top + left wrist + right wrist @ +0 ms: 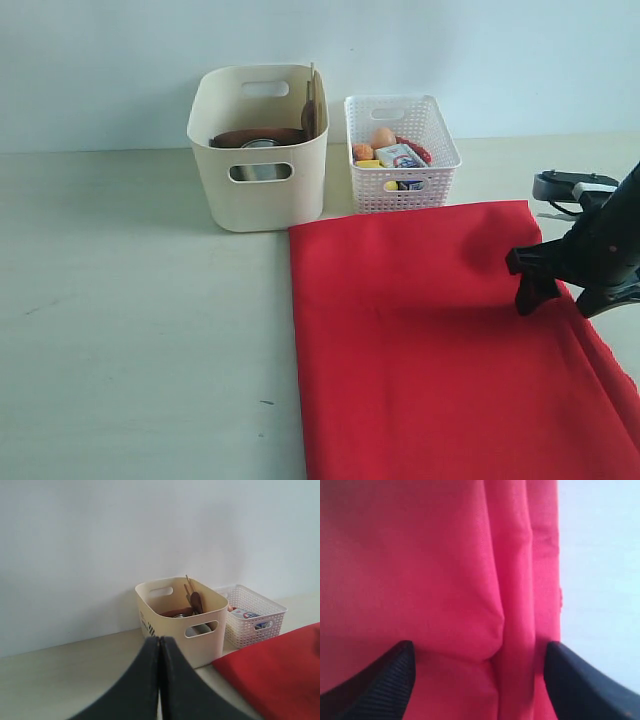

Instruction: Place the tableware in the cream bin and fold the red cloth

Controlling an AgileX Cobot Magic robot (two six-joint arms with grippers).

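My right gripper should close on the red cloth (430, 350) now. The cloth's surface dips beside the lowered fingers, on both sides of the raised crease (579, 327).
The red cloth (430, 350) lies flat on the table's right half, its right edge showing stacked layers. My right gripper (533, 284) hovers open over that right edge; in its wrist view the gripper (479, 652) has a raised crease of the cloth (420, 570) between its spread fingers. The cream bin (258, 190) stands at the back and holds the brown plate (258, 137), the steel cup (258, 146), the chopsticks (312, 85) and the dark spoon (196, 601). The bowl and knife are hidden. My left gripper (159, 639) is shut and empty, facing the bin (165, 625) from a distance.
The white lattice basket (400, 190) with an egg and other food stands right of the bin, just behind the cloth's far edge. A pale wall closes off the back. Bare table spreads left of the cloth.
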